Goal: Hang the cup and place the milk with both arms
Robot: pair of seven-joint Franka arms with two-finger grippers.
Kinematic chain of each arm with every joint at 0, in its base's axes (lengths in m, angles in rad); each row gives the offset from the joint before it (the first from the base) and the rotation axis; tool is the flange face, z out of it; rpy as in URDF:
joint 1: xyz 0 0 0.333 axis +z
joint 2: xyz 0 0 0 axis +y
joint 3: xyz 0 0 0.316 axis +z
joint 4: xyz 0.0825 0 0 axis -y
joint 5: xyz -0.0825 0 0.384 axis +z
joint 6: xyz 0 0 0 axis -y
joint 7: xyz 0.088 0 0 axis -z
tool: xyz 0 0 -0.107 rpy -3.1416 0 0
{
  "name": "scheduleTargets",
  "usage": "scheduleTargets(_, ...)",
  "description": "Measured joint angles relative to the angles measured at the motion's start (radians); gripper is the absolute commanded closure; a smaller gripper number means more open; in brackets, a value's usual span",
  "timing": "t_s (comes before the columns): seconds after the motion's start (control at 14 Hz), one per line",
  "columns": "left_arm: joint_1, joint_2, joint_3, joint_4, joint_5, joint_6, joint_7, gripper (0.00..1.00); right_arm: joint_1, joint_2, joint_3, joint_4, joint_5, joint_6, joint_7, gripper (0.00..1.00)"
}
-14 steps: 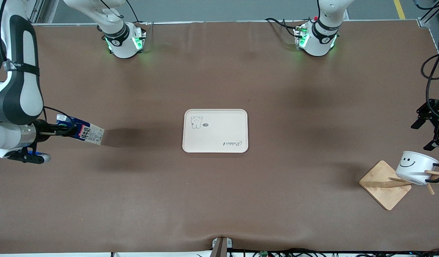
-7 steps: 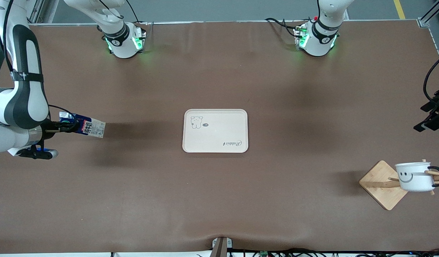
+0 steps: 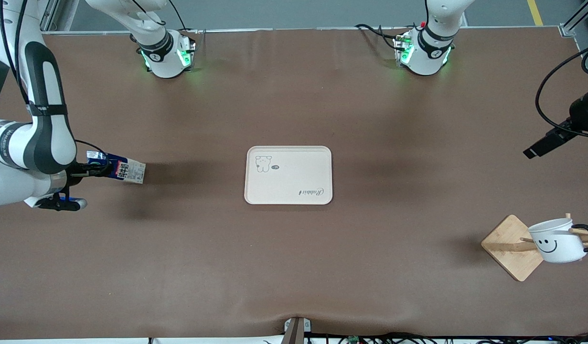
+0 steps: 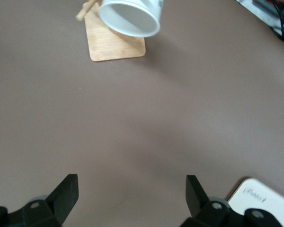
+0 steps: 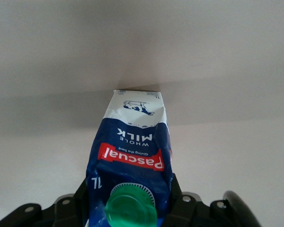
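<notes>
My right gripper holds the milk and should let go of it. The milk's lower edge (image 3: 143, 174) (image 5: 138, 91) meets its shadow on the tabletop, so the milk would stay there.
The cup (image 3: 559, 241), a white mug with a black smiley and a black handle, hangs by its handle on a peg of the wooden rack (image 3: 511, 246) toward the left arm's end of the table. In the left wrist view the cup (image 4: 130, 16) shows its open mouth. My left gripper (image 4: 131, 191) is open and empty, and hovers over bare table (image 3: 532, 150) well apart from the cup. My right gripper (image 3: 90, 168) is shut on the top of the milk (image 3: 117, 168). It holds the blue carton (image 5: 132, 151) tipped nearly flat above the table at the right arm's end.
A cream tray (image 3: 294, 162) with a bear drawing lies in the middle of the brown table. A corner of the tray (image 4: 267, 198) shows beside the left fingers. The rack's square wooden base (image 4: 114, 45) sits under the cup.
The left gripper has pulled up and away from the rack, and the cup is still swinging on its peg. The right arm has carried the milk slightly toward the tray.
</notes>
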Motion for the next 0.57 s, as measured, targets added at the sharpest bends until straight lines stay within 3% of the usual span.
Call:
scheduleTargets(0.07,0.000,0.000,-0.006,0.015,0.004,-0.021,0.042,0.00,-0.001,-0.003,0.000,-0.004,0.000,0.004,-0.005,0.96)
scheduleTargets(0.14,0.000,0.000,-0.010,0.026,0.005,-0.040,0.084,0.00,-0.001,-0.005,0.000,-0.008,0.000,0.007,-0.009,0.72)
scheduleTargets(0.21,0.000,0.000,-0.012,0.033,0.006,-0.055,0.123,0.00,-0.001,-0.008,0.000,-0.012,0.000,0.010,-0.011,0.31)
scheduleTargets(0.29,0.000,0.000,-0.015,0.040,0.007,-0.065,0.155,0.00,-0.001,-0.009,0.000,-0.013,-0.001,0.011,-0.013,0.00)
scheduleTargets(0.57,0.000,0.000,-0.017,0.122,0.007,-0.159,0.231,0.00,-0.001,-0.010,0.000,-0.016,-0.001,0.027,-0.021,0.00)
